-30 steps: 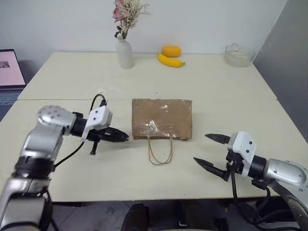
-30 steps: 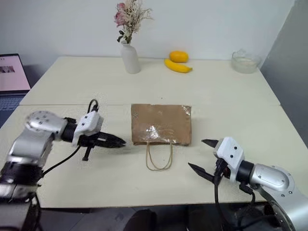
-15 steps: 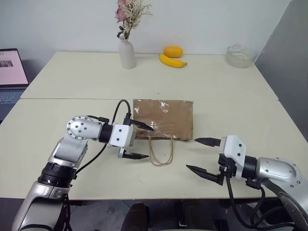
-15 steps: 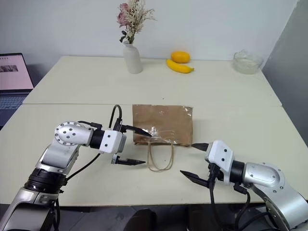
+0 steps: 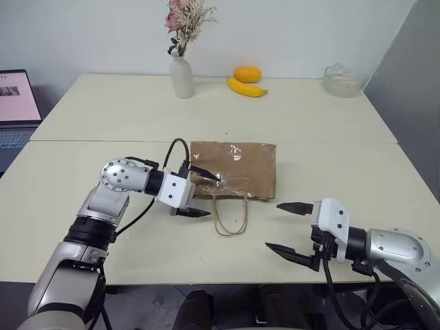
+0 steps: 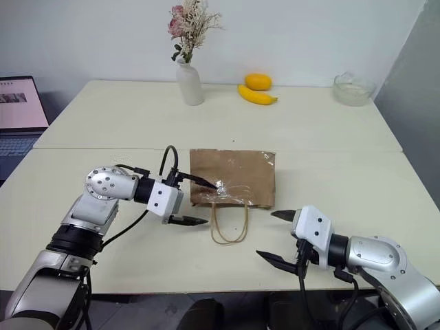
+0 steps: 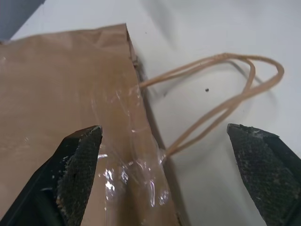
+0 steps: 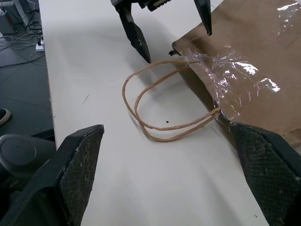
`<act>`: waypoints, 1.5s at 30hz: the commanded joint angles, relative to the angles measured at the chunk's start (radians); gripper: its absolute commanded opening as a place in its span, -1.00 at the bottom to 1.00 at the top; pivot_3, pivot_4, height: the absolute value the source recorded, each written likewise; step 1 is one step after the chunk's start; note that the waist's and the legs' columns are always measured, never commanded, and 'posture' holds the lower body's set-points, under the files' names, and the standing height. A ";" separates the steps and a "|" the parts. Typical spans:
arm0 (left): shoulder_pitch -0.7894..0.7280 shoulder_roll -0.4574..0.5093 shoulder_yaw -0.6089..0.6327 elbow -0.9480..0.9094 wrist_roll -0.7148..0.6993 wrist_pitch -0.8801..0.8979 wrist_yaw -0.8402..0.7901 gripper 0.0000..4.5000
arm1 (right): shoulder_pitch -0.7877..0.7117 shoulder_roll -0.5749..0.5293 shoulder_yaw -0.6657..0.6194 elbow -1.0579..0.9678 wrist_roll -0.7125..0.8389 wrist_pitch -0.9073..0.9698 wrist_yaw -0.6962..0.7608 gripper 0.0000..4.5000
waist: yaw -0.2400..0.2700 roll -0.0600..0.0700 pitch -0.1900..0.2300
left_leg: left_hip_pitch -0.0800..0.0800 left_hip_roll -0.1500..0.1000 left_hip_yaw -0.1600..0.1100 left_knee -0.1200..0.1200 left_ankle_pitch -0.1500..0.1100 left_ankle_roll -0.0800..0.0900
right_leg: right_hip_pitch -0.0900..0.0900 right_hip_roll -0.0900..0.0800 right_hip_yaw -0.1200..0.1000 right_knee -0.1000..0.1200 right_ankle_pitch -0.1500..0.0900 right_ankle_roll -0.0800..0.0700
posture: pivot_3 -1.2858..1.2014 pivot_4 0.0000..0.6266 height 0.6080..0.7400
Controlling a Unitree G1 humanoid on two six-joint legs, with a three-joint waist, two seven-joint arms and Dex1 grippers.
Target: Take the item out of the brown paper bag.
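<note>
The left gripper pinches one twine handle [image 5: 245, 214] sticking out next, as the paper bag [image 5: 234, 167] lies flat.
The brown paper bag [image 5: 234, 167] lies flat at the table's middle, its twine handles [image 5: 230, 218] looped toward me. Shiny clear tape crosses the bag's near edge. My left gripper [image 5: 210, 196] is open at the bag's near-left corner, one finger over the paper and the other on the table beside the handles. In the left wrist view the bag [image 7: 56, 89] and handles [image 7: 221, 89] lie between its fingers [image 7: 75, 165]. My right gripper [image 5: 273, 225] is open, near the front edge, right of the handles and apart from the bag.
At the table's back stand a white vase [image 5: 181, 77] with dried flowers, a banana [image 5: 245, 87], an orange fruit [image 5: 246, 73] and a glass bowl [image 5: 342, 80]. A laptop [image 5: 14, 103] sits off the left side. A seam [image 5: 103, 141] crosses the tabletop behind the bag.
My left gripper swung right from beside the bag to its near-left corner, rolled over and went from shut to open. The right gripper has hardly moved.
</note>
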 commanded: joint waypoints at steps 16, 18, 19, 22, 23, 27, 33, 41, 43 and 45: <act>-0.005 -0.108 -0.081 -0.038 0.013 0.010 0.071 0.72 | -0.009 -0.014 0.006 -0.032 0.011 -0.009 -0.004 1.00 | 0.000 0.000 0.000 | -0.001 0.000 0.000 0.002 0.000 0.000 | 0.000 0.000 0.000 0.000 0.000 0.001 | 0.03 -0.52 1.00; 0.026 -0.104 -0.094 -0.108 -0.032 0.097 0.041 0.46 | -0.015 -0.012 0.015 -0.025 0.002 -0.002 -0.014 1.00 | -0.001 0.000 0.000 | -0.001 0.000 0.000 0.002 0.000 0.000 | 0.000 0.000 0.000 0.000 0.000 0.001 | 0.03 -0.52 1.00; 0.036 -0.104 -0.092 -0.136 -0.055 0.144 0.036 0.31 | -0.019 -0.009 0.017 -0.020 0.000 0.001 -0.019 1.00 | -0.002 0.000 0.000 | -0.001 0.000 0.000 0.002 0.000 0.000 | 0.000 0.000 0.000 0.000 0.000 0.001 | 0.03 -0.52 1.00; 0.034 -0.096 -0.071 -0.164 -0.071 0.212 0.046 -0.13 | -0.021 -0.007 0.025 -0.013 -0.009 0.008 -0.035 1.00 | -0.001 0.000 0.000 | -0.001 0.000 -0.001 0.002 0.000 0.000 | 0.000 0.000 0.000 0.001 0.000 0.001 | 0.03 -0.52 1.00; 0.030 -0.099 -0.060 -0.171 -0.082 0.245 0.058 -0.28 | -0.020 -0.009 0.031 -0.011 -0.014 0.008 -0.038 1.00 | -0.001 0.000 0.000 | -0.001 0.000 -0.001 0.002 0.000 0.000 | 0.000 0.000 0.000 0.001 0.000 0.000 | 0.03 -0.52 1.00; 0.006 -0.124 -0.013 -0.195 -0.122 0.379 0.130 -0.84 | -0.031 -0.014 0.082 -0.009 -0.049 0.035 -0.054 1.00 | -0.001 0.000 0.000 | -0.001 0.000 -0.001 0.003 0.000 0.000 | 0.000 0.000 0.000 0.001 0.000 0.001 | 0.03 -0.52 1.00; -0.029 -0.144 0.018 -0.185 -0.118 0.440 0.193 -1.00 | -0.096 0.035 0.199 0.039 -0.109 0.052 -0.089 1.00 | -0.002 0.000 0.000 | -0.002 0.000 -0.001 0.005 0.000 0.000 | 0.000 0.001 0.000 0.001 0.000 0.001 | 0.03 -0.52 1.00; -0.050 -0.158 0.027 -0.160 -0.113 0.447 0.224 -1.00 | -0.234 0.135 0.400 0.192 -0.303 -0.032 -0.124 1.00 | -0.002 0.000 0.000 | -0.002 0.000 -0.001 0.006 0.000 0.000 | 0.000 0.001 0.000 0.002 0.000 0.000 | 0.03 -0.52 1.00; -0.054 -0.162 0.027 -0.155 -0.111 0.445 0.229 -1.00 | -0.258 0.159 0.436 0.231 -0.342 -0.056 -0.124 1.00 | -0.001 0.000 0.000 | -0.002 0.000 -0.002 0.006 0.000 0.000 | 0.000 0.002 0.000 0.002 0.000 0.000 | 0.03 -0.52 1.00; -0.060 -0.167 0.026 -0.148 -0.110 0.447 0.234 -1.00 | -0.287 0.194 0.462 0.275 -0.379 -0.074 -0.132 1.00 | -0.001 0.000 0.000 | -0.003 0.000 -0.002 0.006 0.000 0.000 | -0.001 0.002 0.000 0.002 0.000 0.000 | 0.03 -0.52 1.00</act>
